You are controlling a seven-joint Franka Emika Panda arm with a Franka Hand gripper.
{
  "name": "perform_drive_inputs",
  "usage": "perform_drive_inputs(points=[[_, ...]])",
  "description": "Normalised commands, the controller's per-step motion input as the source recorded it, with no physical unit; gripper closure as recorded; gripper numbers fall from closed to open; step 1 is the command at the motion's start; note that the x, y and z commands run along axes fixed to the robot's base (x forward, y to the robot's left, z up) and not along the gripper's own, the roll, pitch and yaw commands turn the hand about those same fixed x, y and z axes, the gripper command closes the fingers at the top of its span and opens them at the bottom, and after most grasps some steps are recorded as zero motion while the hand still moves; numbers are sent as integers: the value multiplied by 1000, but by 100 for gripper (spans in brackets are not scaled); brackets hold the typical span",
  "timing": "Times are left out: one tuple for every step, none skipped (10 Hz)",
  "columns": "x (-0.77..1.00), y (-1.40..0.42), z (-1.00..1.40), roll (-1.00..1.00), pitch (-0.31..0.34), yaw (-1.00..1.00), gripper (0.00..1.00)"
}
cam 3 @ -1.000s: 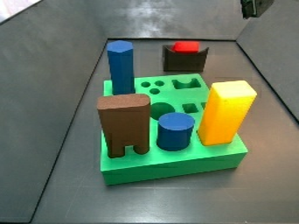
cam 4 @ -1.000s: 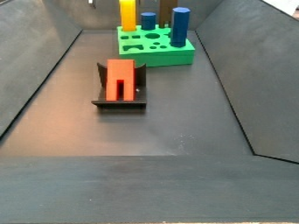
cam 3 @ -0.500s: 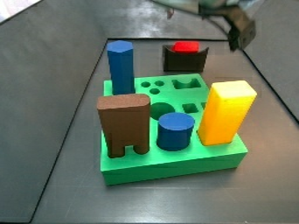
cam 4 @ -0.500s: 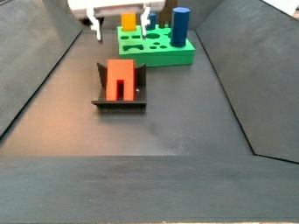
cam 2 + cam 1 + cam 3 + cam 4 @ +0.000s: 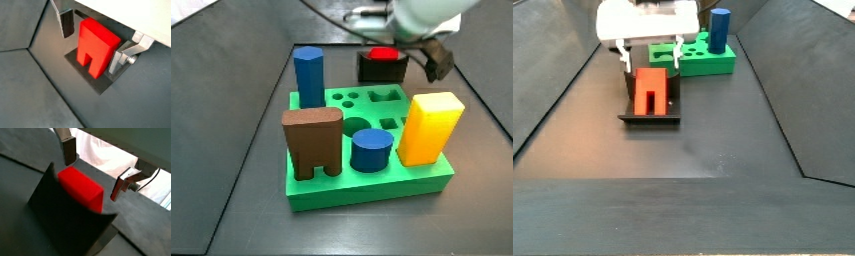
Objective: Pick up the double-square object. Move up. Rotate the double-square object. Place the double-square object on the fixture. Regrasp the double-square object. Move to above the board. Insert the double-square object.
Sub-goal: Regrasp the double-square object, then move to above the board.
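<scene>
I should pick up the double-square object by its solid end [image 5: 385,51] [image 5: 87,183] with my gripper, so its twin square pegs stay free to go into the board.
The double-square object [image 5: 649,90], a glossy red block, lies on the dark fixture [image 5: 649,119], in front of the green board [image 5: 700,62]. It also shows in a side view [image 5: 382,53] on the fixture [image 5: 381,70]. My gripper [image 5: 649,62] is open and hangs over the far end of the red block, one finger on each side. In both wrist views the red block [image 5: 81,188] [image 5: 97,47] sits between the silver fingers [image 5: 69,150] [image 5: 67,22], with a gap on at least one side. Nothing is held.
The board [image 5: 372,190] carries a yellow block [image 5: 429,127], a blue hexagonal column [image 5: 309,75], a brown arch block [image 5: 311,140] and a short blue cylinder [image 5: 372,150]. Grey walls slope up on both sides of the floor [image 5: 714,150].
The gripper has come into view from above and descended toward the fixture until its open fingers straddle the red block. The red block and the pieces on the board have not moved.
</scene>
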Motion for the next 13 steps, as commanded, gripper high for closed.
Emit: perform_drive_inputs(points=[[89, 13, -655, 70, -74, -35, 0], [81, 9, -454, 71, -45, -46, 0], [74, 3, -262, 69, -20, -46, 0], [24, -5, -187, 57, 6, -40, 0], [13, -7, -179, 53, 3, -33, 0], [14, -5, -177, 53, 4, -22, 0], [14, -5, -177, 53, 4, -19, 0], [14, -4, -176, 52, 5, -14, 0], [13, -4, -176, 52, 5, -11, 0], [0, 0, -500, 0, 0, 0, 100], [22, -48, 1000, -293, 173, 51, 100], [21, -47, 1000, -292, 174, 53, 100], [17, -44, 1000, -267, 167, 67, 100]])
